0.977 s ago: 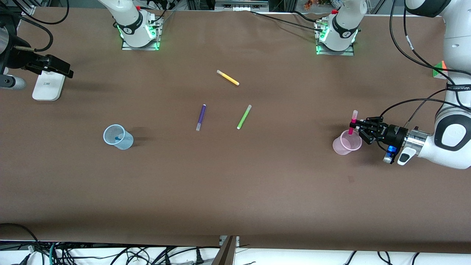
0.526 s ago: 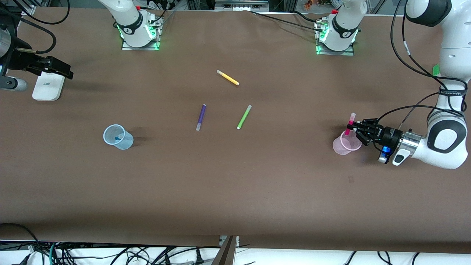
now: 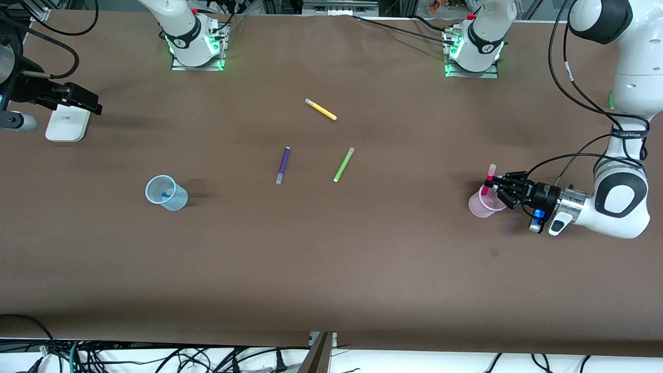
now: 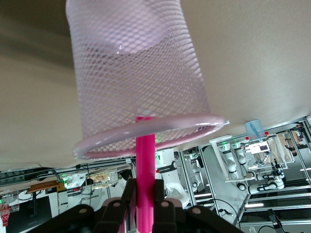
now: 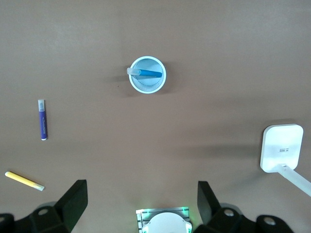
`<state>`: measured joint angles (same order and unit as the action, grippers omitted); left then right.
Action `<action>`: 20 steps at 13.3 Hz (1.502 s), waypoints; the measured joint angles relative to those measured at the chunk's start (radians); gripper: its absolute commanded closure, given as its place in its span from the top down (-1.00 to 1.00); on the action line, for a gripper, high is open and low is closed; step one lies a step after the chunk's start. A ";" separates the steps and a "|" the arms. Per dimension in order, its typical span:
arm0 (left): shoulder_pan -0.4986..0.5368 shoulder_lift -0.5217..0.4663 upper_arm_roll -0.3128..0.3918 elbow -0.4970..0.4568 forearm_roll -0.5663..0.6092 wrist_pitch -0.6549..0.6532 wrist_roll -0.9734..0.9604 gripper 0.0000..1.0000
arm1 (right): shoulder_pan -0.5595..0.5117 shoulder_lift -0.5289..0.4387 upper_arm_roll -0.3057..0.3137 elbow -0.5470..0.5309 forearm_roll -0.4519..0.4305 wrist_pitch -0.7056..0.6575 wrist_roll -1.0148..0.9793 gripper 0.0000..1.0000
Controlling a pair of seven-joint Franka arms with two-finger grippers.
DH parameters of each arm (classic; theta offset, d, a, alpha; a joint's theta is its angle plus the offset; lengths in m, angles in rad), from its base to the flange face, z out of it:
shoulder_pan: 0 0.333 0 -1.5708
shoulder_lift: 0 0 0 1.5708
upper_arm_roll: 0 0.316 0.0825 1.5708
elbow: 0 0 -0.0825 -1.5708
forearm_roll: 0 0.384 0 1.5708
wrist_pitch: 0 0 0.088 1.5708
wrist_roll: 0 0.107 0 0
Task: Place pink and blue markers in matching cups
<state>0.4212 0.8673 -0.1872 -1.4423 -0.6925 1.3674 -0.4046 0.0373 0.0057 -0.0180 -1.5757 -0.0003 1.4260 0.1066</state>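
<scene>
The pink marker's lower end sits inside the pink cup's rim (image 4: 102, 145) in the left wrist view, so it is time for my left gripper to open now.
The pink marker (image 3: 487, 180) stands nearly upright with its lower end inside the light pink cup (image 3: 477, 206), toward the left arm's end of the table. My left gripper (image 3: 493, 182) is shut on its shaft just above the rim. In the left wrist view the pink marker (image 4: 145, 160) runs from my left gripper (image 4: 145, 196) into the pink cup (image 4: 126, 63). The blue marker (image 3: 167, 195) leans inside the light blue cup (image 3: 177, 201). My right gripper (image 3: 77, 98) hangs open and empty, high over its end of the table, looking down on the blue marker (image 5: 149, 74) in the blue cup (image 5: 147, 90).
A dark purple marker (image 3: 282, 165), a lime green marker (image 3: 343, 164) and a yellow marker (image 3: 321, 109) lie loose on the brown table's middle. A white flat device (image 3: 65, 124) lies under my right gripper. The two arm bases stand along the table's edge farthest from the front camera.
My left gripper has sunk and shifted slightly toward the right arm's end, carrying the pink marker deeper into the pink cup. The right arm has barely moved.
</scene>
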 measured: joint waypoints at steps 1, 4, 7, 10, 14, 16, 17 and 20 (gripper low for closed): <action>0.000 0.004 0.000 0.010 0.000 0.002 0.000 0.15 | -0.001 0.000 0.000 0.000 0.000 0.000 -0.012 1.00; 0.001 0.014 0.000 0.036 0.000 0.002 0.002 1.00 | -0.002 0.000 0.000 0.000 -0.001 0.000 -0.027 1.00; 0.002 0.016 0.000 0.067 0.000 0.002 0.006 1.00 | -0.003 0.002 0.000 0.000 -0.001 0.001 -0.029 1.00; 0.004 0.012 -0.003 0.142 -0.001 -0.049 -0.021 1.00 | -0.003 0.003 0.000 0.000 -0.001 0.001 -0.029 1.00; 0.006 -0.040 -0.014 0.329 0.013 -0.188 -0.200 1.00 | -0.005 0.019 0.000 0.024 -0.001 0.004 -0.031 1.00; -0.013 -0.117 -0.035 0.393 0.129 -0.225 -0.216 1.00 | -0.007 0.031 0.000 0.038 -0.001 0.004 -0.032 1.00; -0.045 -0.171 -0.040 0.406 0.202 -0.233 -0.217 1.00 | -0.008 0.034 0.000 0.041 -0.001 0.004 -0.033 1.00; -0.191 -0.336 -0.044 0.416 0.419 -0.235 -0.175 1.00 | -0.009 0.037 -0.001 0.046 -0.002 0.004 -0.033 1.00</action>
<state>0.2306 0.5310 -0.2311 -1.0266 -0.2738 1.1319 -0.5799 0.0283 0.0429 -0.0186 -1.5301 -0.0019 1.4297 0.0733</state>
